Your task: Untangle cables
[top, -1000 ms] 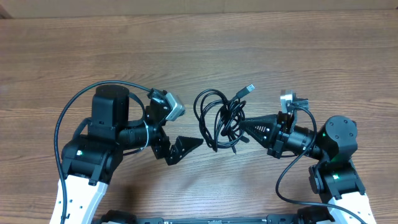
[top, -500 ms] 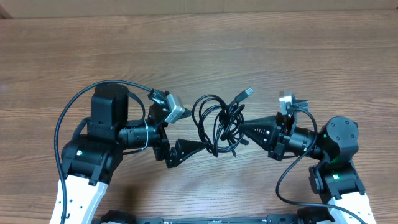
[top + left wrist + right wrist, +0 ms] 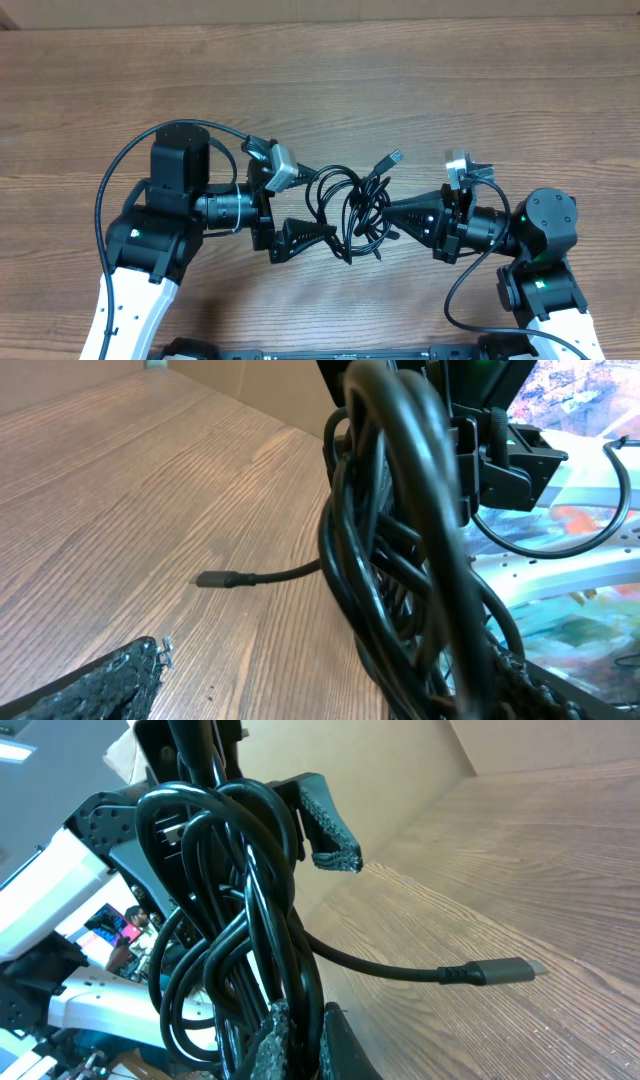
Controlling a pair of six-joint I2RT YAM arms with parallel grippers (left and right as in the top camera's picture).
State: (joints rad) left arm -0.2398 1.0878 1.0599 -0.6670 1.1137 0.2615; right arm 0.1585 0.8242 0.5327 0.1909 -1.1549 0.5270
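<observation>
I need to untangle the cables, so next my left gripper needs to grab them by the loops opposite my right gripper. This leaves the cable pieces and the plug free.
The cables (image 3: 352, 205) are a tangled bundle of thin black cords above the middle of the table, with one silver-tipped plug (image 3: 393, 157) sticking out at the back right. My right gripper (image 3: 388, 213) is shut on a few strands at the bundle's right side; the pinch shows in the right wrist view (image 3: 305, 1042). My left gripper (image 3: 328, 236) is open at the bundle's lower left. In the left wrist view the bundle (image 3: 400, 550) hangs between its jaws (image 3: 320, 690), against the right finger. The plug hangs above the wood in both wrist views (image 3: 215, 579) (image 3: 500, 971).
The wooden table (image 3: 320, 90) stretches behind the bundle. The thicker black arm cables loop at the left (image 3: 110, 185) and at the lower right (image 3: 455, 295). Both arm bases stand at the front edge.
My left gripper has moved right, from apart from the bundle to around its lower left side. The right gripper has edged toward the front with the cables.
</observation>
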